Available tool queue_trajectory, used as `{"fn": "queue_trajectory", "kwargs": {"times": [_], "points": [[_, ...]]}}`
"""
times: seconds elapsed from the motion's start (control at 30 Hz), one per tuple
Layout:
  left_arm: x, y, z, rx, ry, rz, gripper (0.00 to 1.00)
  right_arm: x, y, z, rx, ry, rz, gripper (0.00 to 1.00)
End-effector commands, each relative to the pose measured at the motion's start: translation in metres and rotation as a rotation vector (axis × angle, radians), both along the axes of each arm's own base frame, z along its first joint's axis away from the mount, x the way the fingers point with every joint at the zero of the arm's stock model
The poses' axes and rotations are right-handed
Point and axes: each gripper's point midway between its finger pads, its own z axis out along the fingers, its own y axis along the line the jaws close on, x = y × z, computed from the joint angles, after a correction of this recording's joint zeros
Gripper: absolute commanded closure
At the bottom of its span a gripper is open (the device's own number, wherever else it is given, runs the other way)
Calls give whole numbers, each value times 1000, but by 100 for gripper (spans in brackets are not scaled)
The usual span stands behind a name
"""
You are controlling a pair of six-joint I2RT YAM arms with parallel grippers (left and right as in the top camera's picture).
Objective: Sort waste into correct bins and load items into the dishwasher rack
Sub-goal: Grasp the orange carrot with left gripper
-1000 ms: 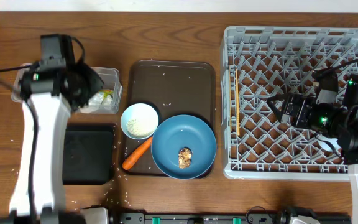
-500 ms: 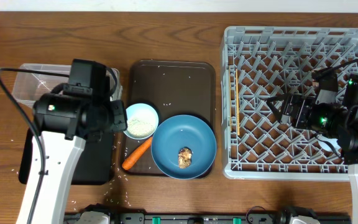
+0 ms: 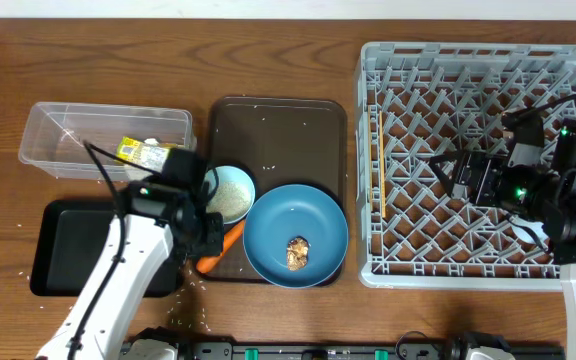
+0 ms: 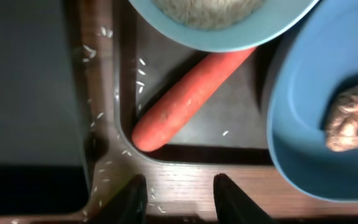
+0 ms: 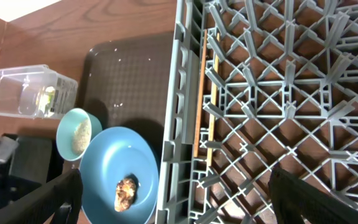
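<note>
I need to grab the orange carrot next with my left gripper, across its exposed end, away from the small light blue bowl. Then I can sort it into the black tray.
An orange carrot lies in the front left corner of the dark-brown serving tray. My left gripper is open and empty just in front of the carrot, over bare wood; overhead the gripper covers part of the carrot. The small light blue bowl holds rice. The blue plate carries a brown lump. A yellow-green wrapper lies in the clear box. The black tray is beside my left arm. My right gripper is wide open and empty above the grey rack.
Loose rice grains are scattered on the wood and on the serving tray. Thin wooden sticks lie along the rack's left side. The plate rim is close to the right of the carrot. No cups or crumpled paper show.
My left arm has swung from over the clear box, across the black tray, down to the carrot at the serving tray's front left corner. The right arm has not moved.
</note>
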Motion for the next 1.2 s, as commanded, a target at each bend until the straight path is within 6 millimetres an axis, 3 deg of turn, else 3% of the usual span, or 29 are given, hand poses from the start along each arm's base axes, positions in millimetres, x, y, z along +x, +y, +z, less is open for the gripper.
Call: {"fn": "queue_trajectory", "kwargs": {"times": [0.0, 0.17, 0.23, 0.37, 0.47, 0.63, 0.87, 1.07, 1.17], "points": [[-5, -3, -16, -16, -1, -52, 64, 1, 2, 3, -16, -17, 19, 11], [2, -4, -41, -24, -61, -81, 27, 1, 2, 3, -16, -18, 19, 11], [3, -4, -49, -27, -76, -81, 21, 1, 2, 3, -17, -18, 19, 11], [-2, -3, -61, -27, -75, -81, 20, 1, 2, 3, -16, -18, 19, 11], [-2, -3, -65, -30, -85, -82, 25, 1, 2, 3, -16, -19, 19, 11], [0, -4, -66, -31, -91, -81, 43, 2, 2, 4, -16, -21, 19, 11], [-5, -7, -78, -52, -53, -82, 51, 2, 2, 4, -12, -21, 13, 12], [-14, -15, -87, -93, 17, -83, 66, 3, 2, 5, -13, -25, 14, 11], [-15, -15, -88, -97, 26, -83, 67, 3, 2, 5, -13, -25, 14, 11]]}}
